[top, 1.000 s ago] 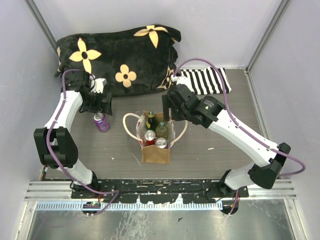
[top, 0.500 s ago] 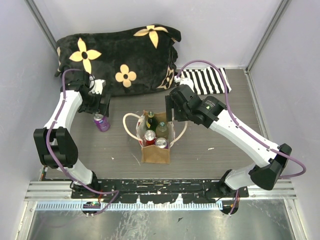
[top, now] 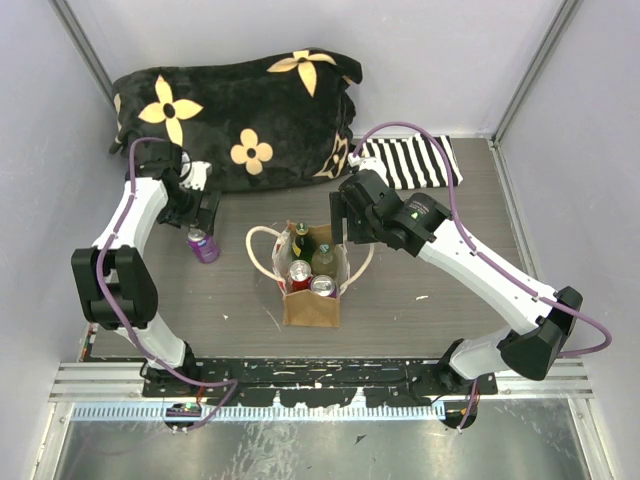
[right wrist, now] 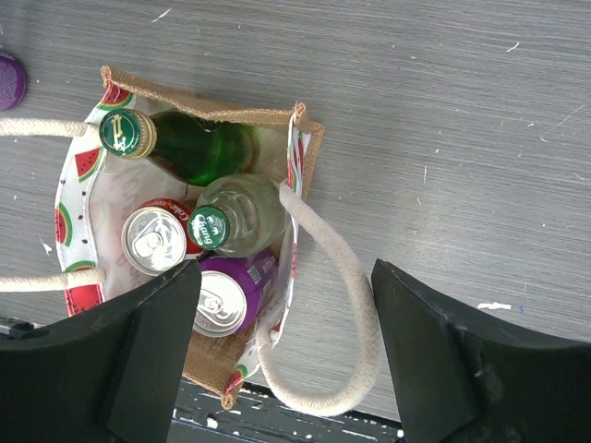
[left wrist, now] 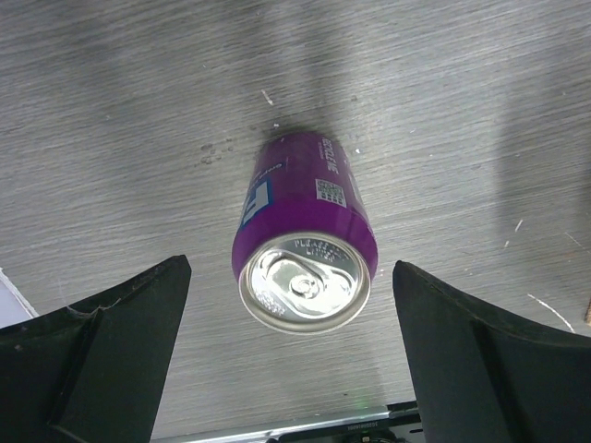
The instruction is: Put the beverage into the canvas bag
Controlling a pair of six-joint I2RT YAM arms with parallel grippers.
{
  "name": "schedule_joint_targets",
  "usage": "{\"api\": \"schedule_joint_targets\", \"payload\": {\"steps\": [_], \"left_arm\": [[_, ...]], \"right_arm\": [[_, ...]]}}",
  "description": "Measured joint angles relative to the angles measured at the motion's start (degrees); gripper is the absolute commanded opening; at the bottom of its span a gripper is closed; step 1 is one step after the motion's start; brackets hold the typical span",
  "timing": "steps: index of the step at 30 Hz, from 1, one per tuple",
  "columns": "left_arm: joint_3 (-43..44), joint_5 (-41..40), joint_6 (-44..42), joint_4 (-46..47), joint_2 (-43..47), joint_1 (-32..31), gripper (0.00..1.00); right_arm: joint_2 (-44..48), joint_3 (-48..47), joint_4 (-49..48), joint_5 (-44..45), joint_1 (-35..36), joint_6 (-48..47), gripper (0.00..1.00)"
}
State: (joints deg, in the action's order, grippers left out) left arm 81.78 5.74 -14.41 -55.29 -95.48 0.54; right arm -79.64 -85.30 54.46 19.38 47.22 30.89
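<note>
The purple can's lid is below my fingers in the left wrist view. My left gripper needs to go lower first and then close on the can.
A purple beverage can [top: 203, 244] stands upright on the grey table, left of the canvas bag [top: 312, 308]. In the left wrist view the can [left wrist: 305, 249] sits just ahead of my left gripper [left wrist: 291, 360], which is open and empty, with a finger on each side and not touching it. The bag [right wrist: 209, 361] holds a green bottle [right wrist: 180, 143], a clear bottle [right wrist: 235, 217], a red can [right wrist: 157, 240] and another purple can [right wrist: 226, 295]. My right gripper [right wrist: 286, 360] is open and empty above the bag's right handle [right wrist: 342, 305].
A black blanket with cream flowers [top: 235, 115] lies along the back. A black-and-white striped cloth [top: 410, 162] lies at the back right. The bag's left handle [top: 255, 250] loops out toward the purple can. Walls close in the left, right and back.
My left gripper has shifted slightly toward the purple can. My right gripper has shifted slightly to the right over the bag. The can and bag have not moved.
</note>
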Motion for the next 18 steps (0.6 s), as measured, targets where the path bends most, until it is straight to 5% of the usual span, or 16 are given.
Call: {"api": "schedule_joint_targets", "payload": {"steps": [18], "left_arm": [[-0.63, -0.52, -0.74, -2.32, -3.28, -0.59, 0.93]], "right_arm": [[0.24, 0.90, -0.22, 0.00, -0.11, 0.92, 0.80]]}}
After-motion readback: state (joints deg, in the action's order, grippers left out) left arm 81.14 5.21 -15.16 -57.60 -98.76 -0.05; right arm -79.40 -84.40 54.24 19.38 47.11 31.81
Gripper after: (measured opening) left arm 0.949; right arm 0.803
